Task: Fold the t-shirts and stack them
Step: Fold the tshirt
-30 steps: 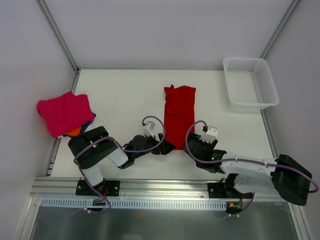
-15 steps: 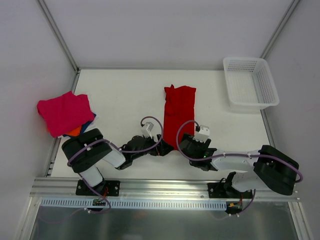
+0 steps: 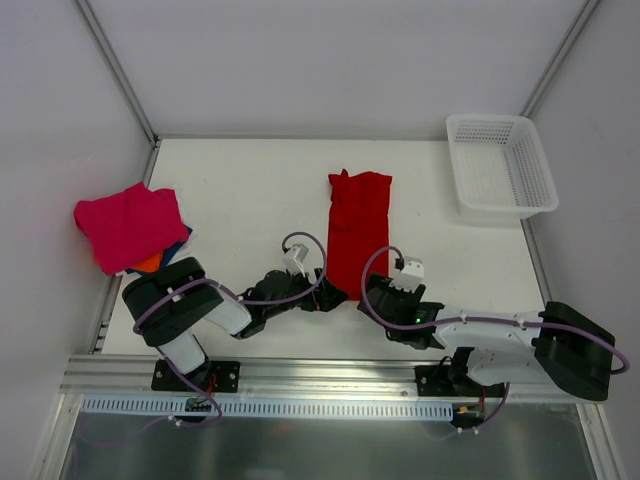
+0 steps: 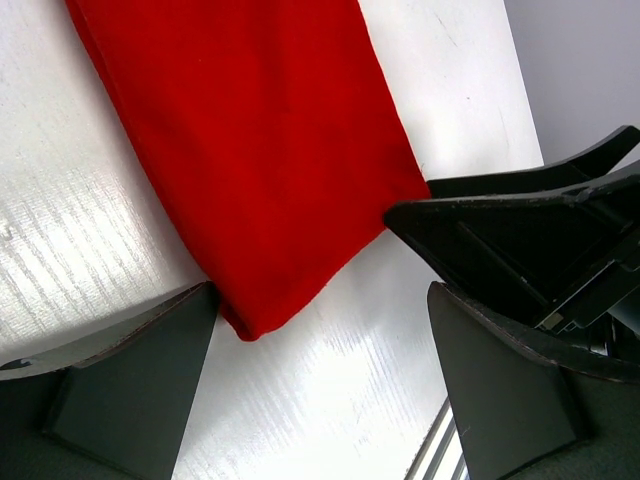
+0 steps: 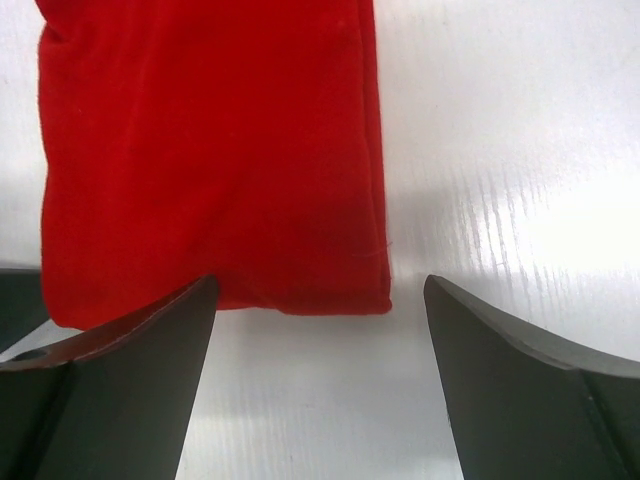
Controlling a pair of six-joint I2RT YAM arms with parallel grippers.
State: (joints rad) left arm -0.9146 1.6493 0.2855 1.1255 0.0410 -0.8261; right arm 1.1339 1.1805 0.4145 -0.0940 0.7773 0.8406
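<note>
I should next use my right gripper to grip the red t-shirt's near hem corner point(image 3: 383, 274) point(image 5: 376, 298), on the basket side, and fold the t-shirt's near end over.
A bright red t-shirt point(image 3: 358, 228), folded into a long narrow strip, lies at the table's middle. Its near end fills the left wrist view point(image 4: 250, 150) and the right wrist view point(image 5: 210, 150). My left gripper point(image 3: 334, 296) point(image 4: 320, 300) is open at the strip's near left corner, low over the table. At the near right corner my right gripper point(image 3: 373, 294) point(image 5: 320, 285) stands open too, the hem just beyond its fingertips. Neither holds cloth. At the far left sits a stack with a magenta-pink t-shirt point(image 3: 128, 224) on top, orange point(image 3: 150, 262) and dark blue point(image 3: 183, 240) edges peeking out beneath.
A white mesh basket point(image 3: 500, 165) stands at the back right corner. Grey walls close in the table on three sides, and a metal rail point(image 3: 320, 372) runs along its near edge. In the left wrist view the right gripper's black body point(image 4: 520, 230) is close by.
My right gripper has slid left and a little nearer, to the red shirt's near right corner. The left gripper has hardly moved. The shirt lies as before.
</note>
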